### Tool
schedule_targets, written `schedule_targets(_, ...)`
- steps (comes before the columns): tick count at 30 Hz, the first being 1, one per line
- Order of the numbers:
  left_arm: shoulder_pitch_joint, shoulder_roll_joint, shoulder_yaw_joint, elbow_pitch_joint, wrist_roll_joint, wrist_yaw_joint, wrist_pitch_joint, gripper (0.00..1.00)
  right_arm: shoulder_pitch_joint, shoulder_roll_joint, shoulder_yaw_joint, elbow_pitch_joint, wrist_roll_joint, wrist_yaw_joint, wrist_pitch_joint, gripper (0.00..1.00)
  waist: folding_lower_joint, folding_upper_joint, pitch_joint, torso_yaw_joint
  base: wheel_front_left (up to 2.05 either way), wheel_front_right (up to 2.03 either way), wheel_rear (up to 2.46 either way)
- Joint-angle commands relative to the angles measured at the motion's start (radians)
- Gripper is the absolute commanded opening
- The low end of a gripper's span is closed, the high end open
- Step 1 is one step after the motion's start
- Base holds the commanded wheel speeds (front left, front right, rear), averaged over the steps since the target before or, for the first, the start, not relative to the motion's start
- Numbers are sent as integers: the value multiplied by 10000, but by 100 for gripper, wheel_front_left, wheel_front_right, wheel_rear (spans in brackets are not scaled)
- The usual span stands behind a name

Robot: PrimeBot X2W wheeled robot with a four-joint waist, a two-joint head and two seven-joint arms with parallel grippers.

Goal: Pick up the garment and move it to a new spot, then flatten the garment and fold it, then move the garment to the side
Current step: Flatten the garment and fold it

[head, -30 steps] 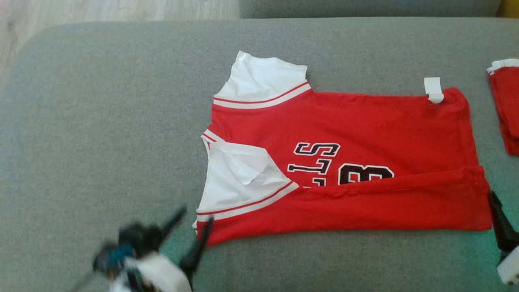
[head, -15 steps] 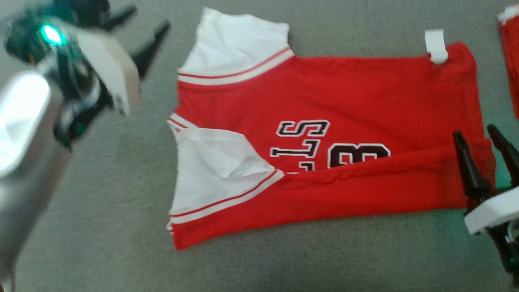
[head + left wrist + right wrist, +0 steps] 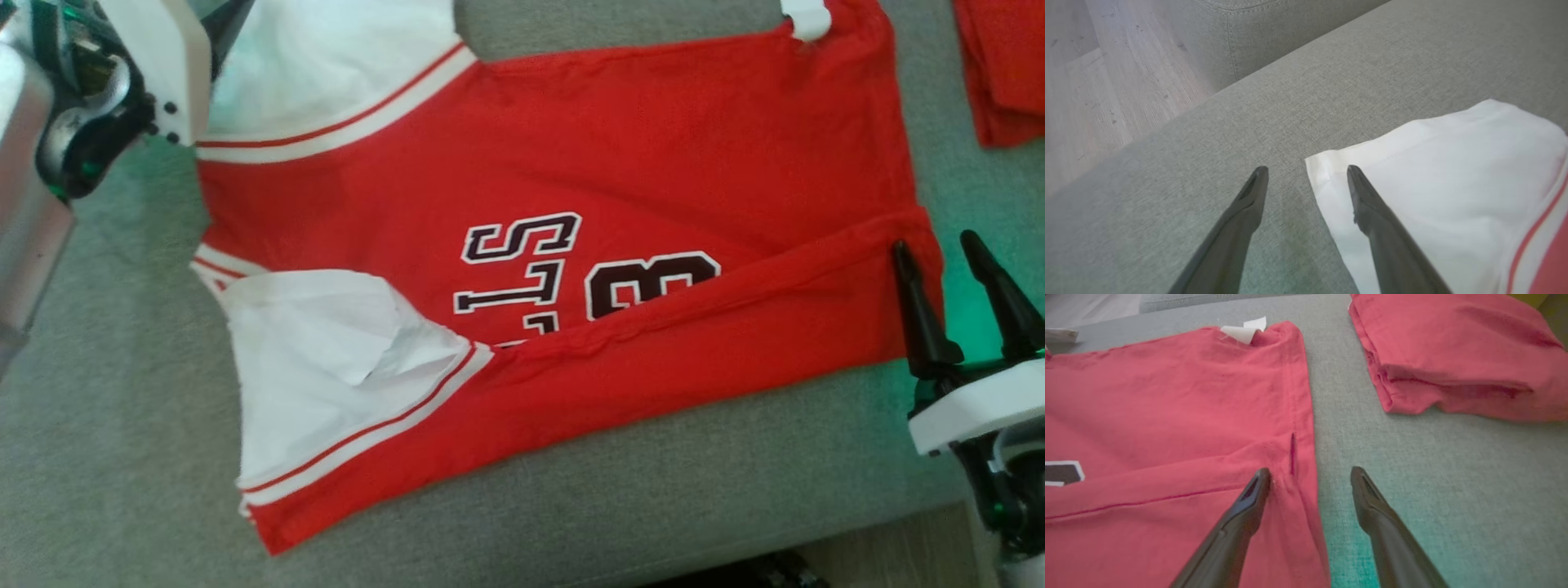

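The white sleeve of the jersey will next be grabbed by its cuff corner (image 3: 1325,165) with my left gripper, so that I can fold the jersey over its dark lettering.
The garment (image 3: 620,163) is a red jersey with white sleeves and dark lettering, lying flat on the grey sofa cushion (image 3: 114,425) with its near long edge folded over. My left gripper (image 3: 1306,169) is open at the far white sleeve (image 3: 1437,171): one finger is over the sleeve's corner, the other over bare cushion. Its pale wrist (image 3: 155,65) shows at the top left of the head view. My right gripper (image 3: 943,249) is open at the hem end. In the right wrist view it (image 3: 1310,470) straddles the hem's edge (image 3: 1300,416). Nothing is gripped.
A second red garment (image 3: 1453,355), folded, lies on the cushion just right of the jersey (image 3: 1004,73). The cushion's near edge and wooden floor (image 3: 882,555) show at the bottom right. More floor (image 3: 1106,81) lies past the cushion's far left side.
The head camera has swung down and closer. My left gripper went from the near left corner up to the far sleeve. My right gripper came down to the hem's edge. Both stayed open.
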State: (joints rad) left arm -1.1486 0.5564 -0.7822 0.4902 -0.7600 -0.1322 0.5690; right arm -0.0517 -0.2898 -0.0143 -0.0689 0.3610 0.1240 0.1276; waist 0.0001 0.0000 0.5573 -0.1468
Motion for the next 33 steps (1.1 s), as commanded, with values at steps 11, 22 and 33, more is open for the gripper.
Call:
schedule_targets(11, -900, 1073, -716, 306, -704, 16, -135, 100, -70, 105, 264, 108, 9, 67, -473, 100, -1, 0, 329, -570, 0, 0, 0)
schedule_targets(22, -1289, 1483, -1710, -13, -1299, 16, -490, 0, -434, -118, 416, 36, 312, 67, -413, 100, -1, 0, 339, -650, 0, 0, 0)
schedule_targets(33, -1973, 1483, -2833, -551, -1310, 16, -1950, 0, -4046, -1153, 1137, 1339, 1189, 67, 2543, 100, -1, 0, 179, 98, 0, 0, 0)
